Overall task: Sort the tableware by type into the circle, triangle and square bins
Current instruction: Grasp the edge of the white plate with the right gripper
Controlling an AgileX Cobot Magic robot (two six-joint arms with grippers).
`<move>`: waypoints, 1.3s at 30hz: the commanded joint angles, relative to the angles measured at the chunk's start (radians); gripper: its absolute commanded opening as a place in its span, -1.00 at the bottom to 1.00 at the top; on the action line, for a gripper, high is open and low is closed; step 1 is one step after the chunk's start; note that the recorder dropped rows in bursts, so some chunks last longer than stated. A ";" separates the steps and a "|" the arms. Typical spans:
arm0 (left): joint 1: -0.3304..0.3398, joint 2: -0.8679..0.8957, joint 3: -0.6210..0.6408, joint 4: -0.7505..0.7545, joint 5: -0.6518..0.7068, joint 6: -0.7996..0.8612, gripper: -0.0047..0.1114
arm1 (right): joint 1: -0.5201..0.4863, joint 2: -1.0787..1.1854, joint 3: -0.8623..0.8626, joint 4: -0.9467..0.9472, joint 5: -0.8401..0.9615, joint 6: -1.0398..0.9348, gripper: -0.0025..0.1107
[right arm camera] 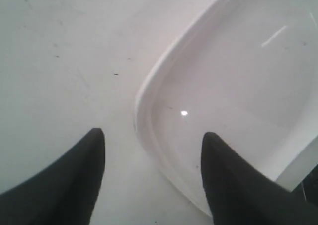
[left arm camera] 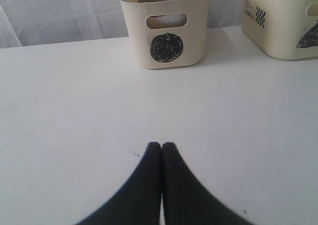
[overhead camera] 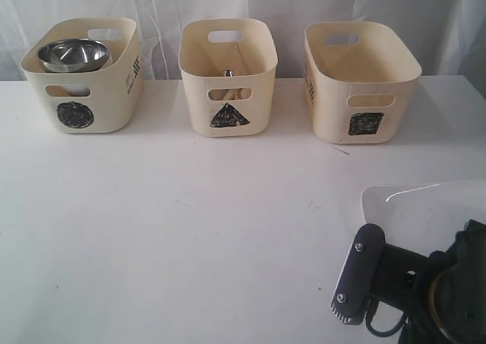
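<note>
Next, my right gripper grabs the large white plate by its rim point(right arm camera: 154, 153) to sort the plate into the square bin.
Three cream bins stand along the back of the white table: the circle bin point(overhead camera: 81, 74) point(left arm camera: 167, 27) with a steel bowl point(overhead camera: 73, 55) in it, the triangle bin point(overhead camera: 228, 76) with a steel piece and wood showing through its handle cut-out, and the square bin point(overhead camera: 360, 80). The large white plate point(overhead camera: 425, 201) point(right arm camera: 233, 91) lies at the front right. My right gripper point(right arm camera: 153, 133) is open and straddles the plate's rim, one finger over the table, the other over the plate. My left gripper point(left arm camera: 161, 145) is shut on nothing, high over bare table in front of the circle bin.
The right arm's black wrist point(overhead camera: 410, 283) fills the front right corner of the exterior view. A white curtain hangs behind the bins. The triangle bin's corner point(left arm camera: 288, 21) shows in the left wrist view.
</note>
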 commanded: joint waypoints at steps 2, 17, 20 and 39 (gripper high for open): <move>-0.004 -0.005 0.004 -0.006 -0.001 -0.002 -0.92 | 0.007 0.055 0.038 -0.001 -0.035 0.011 0.01; -0.004 -0.005 0.004 -0.006 -0.001 -0.002 -0.92 | 0.007 0.357 0.038 -0.174 -0.107 0.217 -0.47; -0.004 -0.005 0.004 -0.006 -0.001 -0.002 -0.92 | 0.007 0.357 0.038 -0.202 -0.098 0.312 -0.95; -0.004 -0.005 0.004 -0.006 -0.001 -0.002 -0.92 | 0.007 -0.124 -0.034 -0.199 0.029 0.346 -0.96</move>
